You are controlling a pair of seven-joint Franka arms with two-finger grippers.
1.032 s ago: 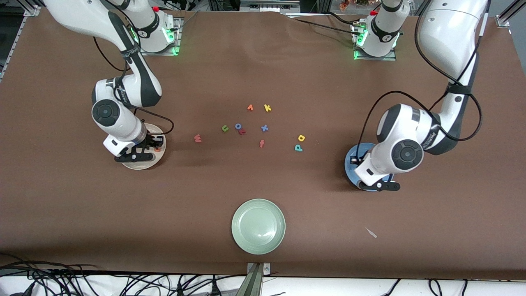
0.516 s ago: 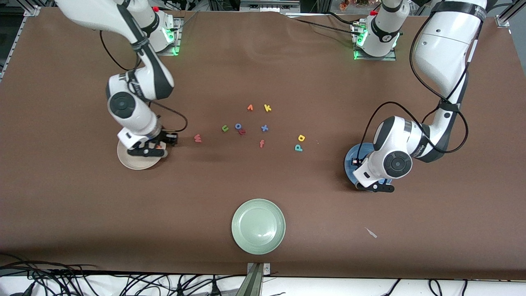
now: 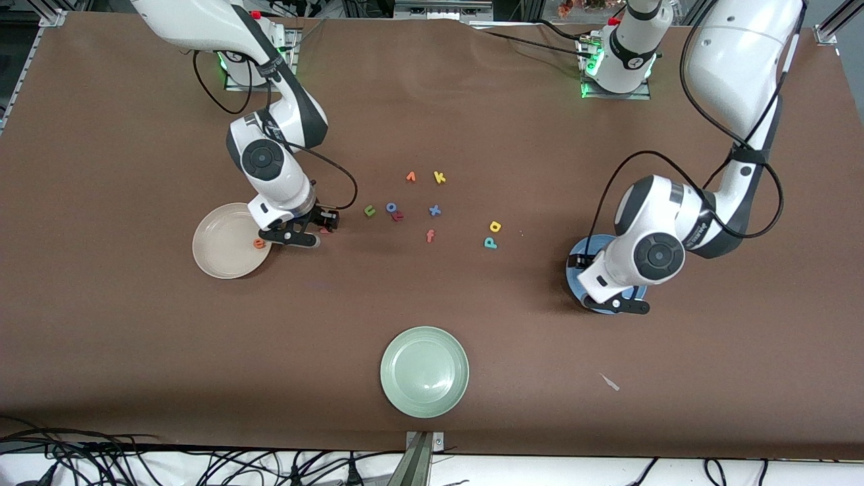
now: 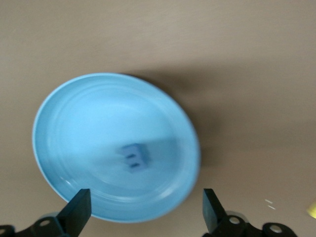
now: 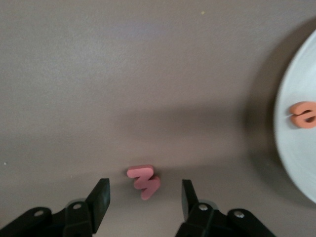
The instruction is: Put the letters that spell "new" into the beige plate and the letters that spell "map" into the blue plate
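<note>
I need to lower my right gripper before it closes on the pinkish-red w (image 3: pixel 324 230) (image 5: pixel 144 182), because the gripper's fingers are above the w and the table.
The beige plate (image 3: pixel 219 236) holds the orange e (image 3: pixel 258 243), which the right wrist view also shows as the e (image 5: pixel 305 114) on the plate (image 5: pixel 296 153). My right gripper (image 3: pixel 316 228) hangs open just above the pinkish-red w (image 5: pixel 143 181), which lies flat on the table between the jaws (image 5: pixel 145 197). My left gripper (image 3: pixel 611 297) is open over the blue plate (image 3: pixel 575 266). The blue m (image 4: pixel 134 156) lies loose in that plate (image 4: pixel 89 123), clear of the gripper (image 4: pixel 146 207). The green n (image 3: pixel 370 210), yellow a (image 3: pixel 495 227) and teal p (image 3: pixel 491 243) rest on the table.
Other letters sit mid-table: an orange v (image 3: pixel 410 177), yellow k (image 3: pixel 439 177), blue o (image 3: pixel 391 207) with a red letter (image 3: pixel 398 216) beside it, blue x (image 3: pixel 435 210) and orange-red f (image 3: pixel 430 235). A pale green plate (image 3: pixel 424 371) stands nearest the front camera.
My right gripper left the beige plate, where the e now lies, and moved over the w, opening. My left gripper opened over the blue plate and rose slightly.
</note>
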